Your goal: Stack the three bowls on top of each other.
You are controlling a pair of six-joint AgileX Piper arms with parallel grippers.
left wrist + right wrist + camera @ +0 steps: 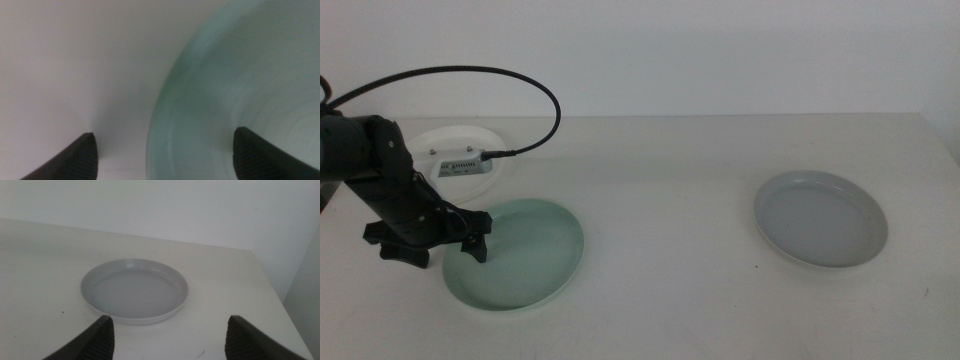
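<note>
My left gripper grabs the mint green bowl by its thin rim next, since the bowl spreads far wider than my open fingers.
The mint green bowl lies at the front left of the table. My left gripper is open and low over its left rim, one jaw inside the bowl and one outside on the table. The left wrist view shows this rim running between the jaws of the left gripper. The white bowl lies behind the left arm, partly hidden by it. The grey bowl lies alone at the right. My right gripper is open and empty, held back from the grey bowl, and is out of the middle view.
A black cable arches from the left arm over the back left of the table. The table's right edge is close to the grey bowl. A white wall stands behind the table.
</note>
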